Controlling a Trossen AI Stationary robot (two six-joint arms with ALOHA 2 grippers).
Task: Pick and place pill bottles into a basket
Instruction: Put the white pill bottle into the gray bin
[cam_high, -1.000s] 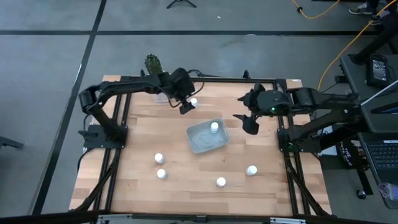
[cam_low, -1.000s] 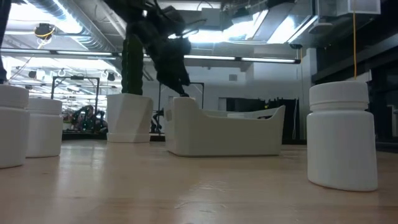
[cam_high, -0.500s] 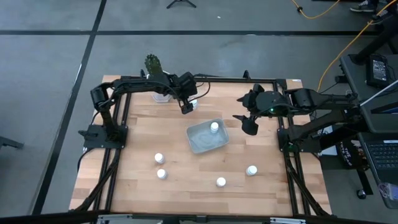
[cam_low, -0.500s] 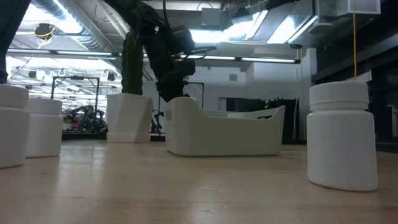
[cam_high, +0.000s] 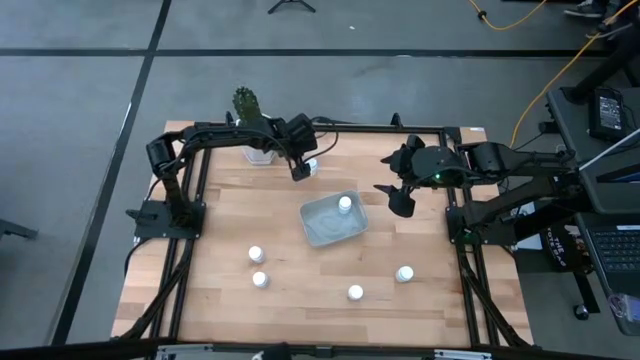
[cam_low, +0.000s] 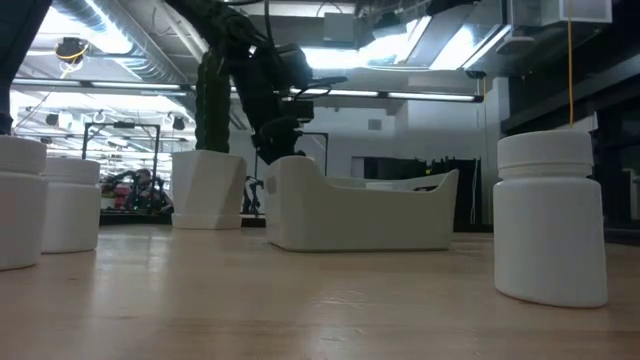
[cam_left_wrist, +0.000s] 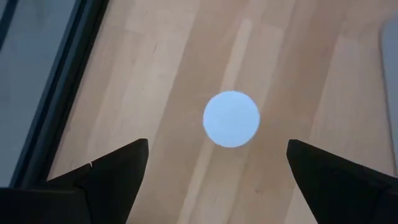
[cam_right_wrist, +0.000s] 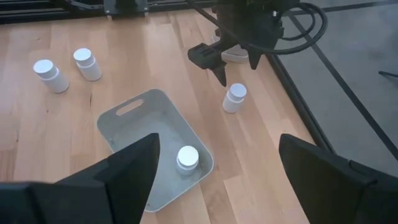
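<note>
My left gripper lowers before it closes on the white cap (cam_high: 313, 165) (cam_left_wrist: 231, 119), since bare wood shows between my fingers and the cap below.
The pale blue-grey basket (cam_high: 325, 225) sits mid-table with one white pill bottle (cam_high: 345, 204) standing inside it; both also show in the right wrist view, the basket (cam_right_wrist: 134, 124) and its bottle (cam_right_wrist: 188, 157). My left gripper (cam_left_wrist: 217, 146) is open and points down over another bottle (cam_left_wrist: 231, 119) that stands on the table near the far edge (cam_high: 312, 163), one finger on either side and apart from it. Several more bottles stand near the front: two at the left (cam_high: 256, 254), one in the middle (cam_high: 355, 292), one at the right (cam_high: 404, 273). My right gripper (cam_high: 398, 197) is open and empty, to the right of the basket.
A white pot with a cactus (cam_high: 252, 150) stands at the far edge, just left of my left gripper. In the low view one bottle (cam_low: 550, 230) stands close at the right, two (cam_low: 40, 205) at the left, and the basket (cam_low: 360, 212) behind them.
My left gripper has come down over the bottle near the far edge and then held nearly still, staying open. The bottles and the basket have not moved.
</note>
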